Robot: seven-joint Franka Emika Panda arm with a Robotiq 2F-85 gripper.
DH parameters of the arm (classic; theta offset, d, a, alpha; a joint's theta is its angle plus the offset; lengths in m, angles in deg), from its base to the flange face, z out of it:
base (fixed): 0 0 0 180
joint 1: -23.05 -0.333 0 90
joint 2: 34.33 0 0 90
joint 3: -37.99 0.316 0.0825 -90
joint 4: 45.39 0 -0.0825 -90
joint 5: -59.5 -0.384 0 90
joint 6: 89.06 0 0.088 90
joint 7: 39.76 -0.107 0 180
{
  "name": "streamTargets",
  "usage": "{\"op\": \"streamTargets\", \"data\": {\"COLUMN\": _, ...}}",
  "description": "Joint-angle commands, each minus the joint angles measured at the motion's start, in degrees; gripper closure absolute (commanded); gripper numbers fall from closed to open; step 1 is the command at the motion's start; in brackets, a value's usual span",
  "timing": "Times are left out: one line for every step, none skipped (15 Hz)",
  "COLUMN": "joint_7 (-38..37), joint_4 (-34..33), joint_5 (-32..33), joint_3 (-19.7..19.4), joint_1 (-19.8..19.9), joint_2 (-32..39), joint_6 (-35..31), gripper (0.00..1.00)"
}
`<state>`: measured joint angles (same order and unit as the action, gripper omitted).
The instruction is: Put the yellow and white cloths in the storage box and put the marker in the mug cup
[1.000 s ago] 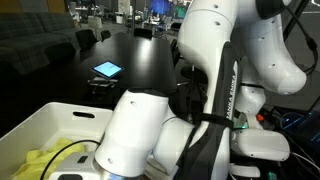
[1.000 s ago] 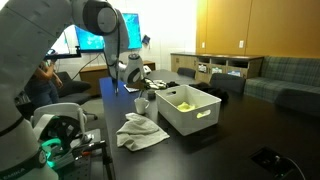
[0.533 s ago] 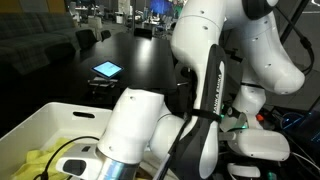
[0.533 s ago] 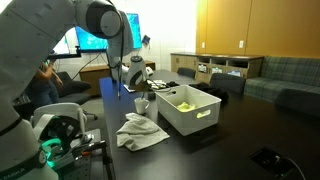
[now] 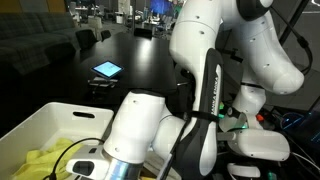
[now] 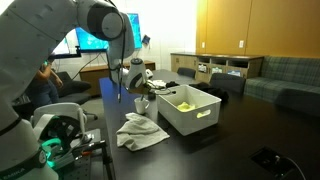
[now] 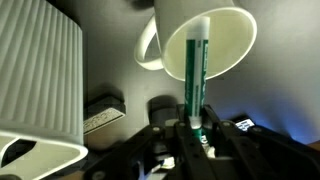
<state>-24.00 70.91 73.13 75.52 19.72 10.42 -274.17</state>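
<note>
The green and white marker's tip is inside the white mug cup's opening and the marker would end in the mug cup, so my gripper releases it now.
In the wrist view my gripper (image 7: 196, 128) is shut on a green and white marker (image 7: 196, 70), whose tip reaches into the mouth of a white mug cup (image 7: 205, 40). In an exterior view the gripper (image 6: 138, 88) hangs right over the mug (image 6: 142, 105) beside the white storage box (image 6: 190, 110). The yellow cloth (image 6: 186, 101) lies inside the box; it also shows in an exterior view (image 5: 35, 162). The white cloth (image 6: 140, 131) lies crumpled on the dark table in front of the mug.
The white box wall (image 7: 38, 75) fills the left of the wrist view. A lit tablet (image 5: 107, 69) lies on the dark table (image 5: 130, 60). My own arm's base (image 6: 55, 135) stands at the near left. Chairs and shelves stand beyond.
The arm has sunk slightly, bringing the marker closer over the mug. The cloths and box have not moved.
</note>
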Motion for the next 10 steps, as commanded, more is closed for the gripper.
{"op": "streamTargets", "data": {"joint_7": 0.4, "joint_4": 1.1, "joint_5": 1.7, "joint_3": 0.6, "joint_1": 0.6, "joint_2": 0.4, "joint_6": -2.9, "gripper": 0.90}}
{"op": "streamTargets", "data": {"joint_7": 0.3, "joint_4": 1.3, "joint_5": 2.0, "joint_3": 0.5, "joint_1": 0.6, "joint_2": 0.4, "joint_6": -3.4, "gripper": 0.85}}
{"op": "streamTargets", "data": {"joint_7": 0.3, "joint_4": 1.5, "joint_5": 2.3, "joint_3": 0.4, "joint_1": 0.5, "joint_2": 0.4, "joint_6": -3.7, "gripper": 0.55}}
{"op": "streamTargets", "data": {"joint_7": 0.2, "joint_4": 1.7, "joint_5": 2.5, "joint_3": 0.6, "joint_1": 0.7, "joint_2": 0.3, "joint_6": -3.9, "gripper": 0.55}}
{"op": "streamTargets", "data": {"joint_7": 0.0, "joint_4": 1.9, "joint_5": 2.6, "joint_3": 0.5, "joint_1": 0.6, "joint_2": 0.1, "joint_6": -4.3, "gripper": 0.48}}
{"op": "streamTargets", "data": {"joint_7": -0.1, "joint_4": 2.2, "joint_5": 2.8, "joint_3": 0.6, "joint_1": 0.8, "joint_2": -0.1, "joint_6": -4.8, "gripper": 0.41}}
{"op": "streamTargets", "data": {"joint_7": -0.3, "joint_4": 2.4, "joint_5": 2.9, "joint_3": 0.7, "joint_1": 0.9, "joint_2": -0.4, "joint_6": -5.0, "gripper": 0.34}}
{"op": "streamTargets", "data": {"joint_7": -0.5, "joint_4": 2.7, "joint_5": 3.0, "joint_3": 0.5, "joint_1": 0.8, "joint_2": -0.8, "joint_6": -5.8, "gripper": 0.25}}
{"op": "streamTargets", "data": {"joint_7": -0.7, "joint_4": 3.2, "joint_5": 3.2, "joint_3": 0.7, "joint_1": 1.2, "joint_2": -1.3, "joint_6": -6.1, "gripper": 0.18}}
{"op": "streamTargets", "data": {"joint_7": -1.0, "joint_4": 3.6, "joint_5": 3.1, "joint_3": 0.4, "joint_1": 1.0, "joint_2": -2.0, "joint_6": -6.3, "gripper": 0.09}}
